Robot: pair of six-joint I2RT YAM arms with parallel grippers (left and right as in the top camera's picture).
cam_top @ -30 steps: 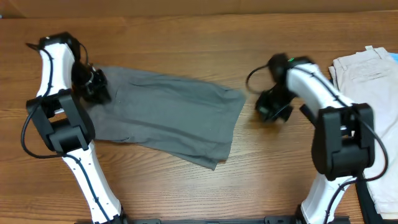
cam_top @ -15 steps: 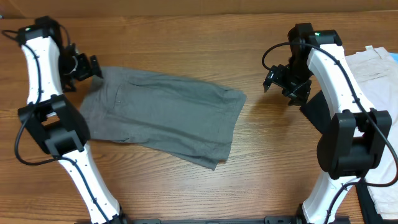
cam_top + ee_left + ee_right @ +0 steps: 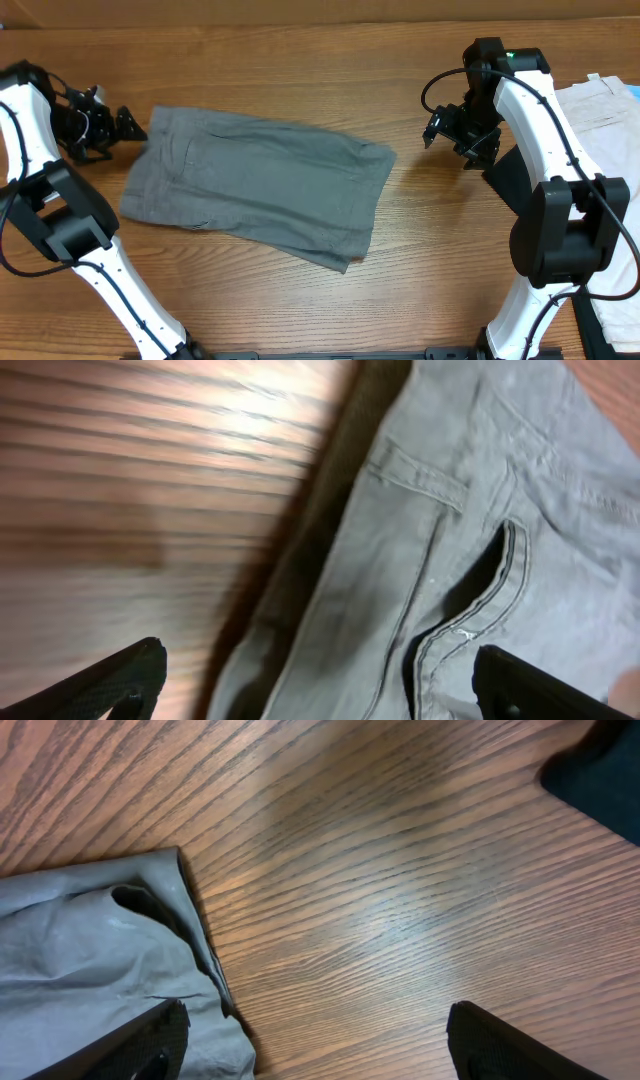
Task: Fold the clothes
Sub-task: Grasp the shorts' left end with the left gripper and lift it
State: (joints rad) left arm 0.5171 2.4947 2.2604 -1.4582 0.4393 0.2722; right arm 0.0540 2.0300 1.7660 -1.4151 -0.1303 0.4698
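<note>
The grey shorts [image 3: 260, 185] will next be held by my left gripper at the middle of the waistband edge. Then that end of the waistband can be folded over toward the hem.
The clothes are a pair of grey shorts [image 3: 260, 185], lying flat and folded on the wooden table [image 3: 300, 60]. My left gripper [image 3: 132, 124] hovers open just off their left waistband end. The left wrist view shows its fingers [image 3: 125, 678] spread wide over the waistband, a belt loop and a stitched pocket [image 3: 480, 600], my left gripper [image 3: 320, 690] holding nothing. My right gripper [image 3: 446, 140] stands open to the right of the hem. In the right wrist view my right gripper [image 3: 320, 1050] has bare wood between its fingers, with the hem corner [image 3: 110, 960] at the left finger.
Cream-white shorts [image 3: 600, 115] lie at the table's right edge, behind the right arm. A dark shape [image 3: 600, 770] fills the top right corner of the right wrist view. Bare wood lies between the grey shorts and the right arm.
Both grippers have opened, the left one letting go of the shorts. The left one drew back leftwards off the waistband; the right one rose and moved away from the hem, then held still.
</note>
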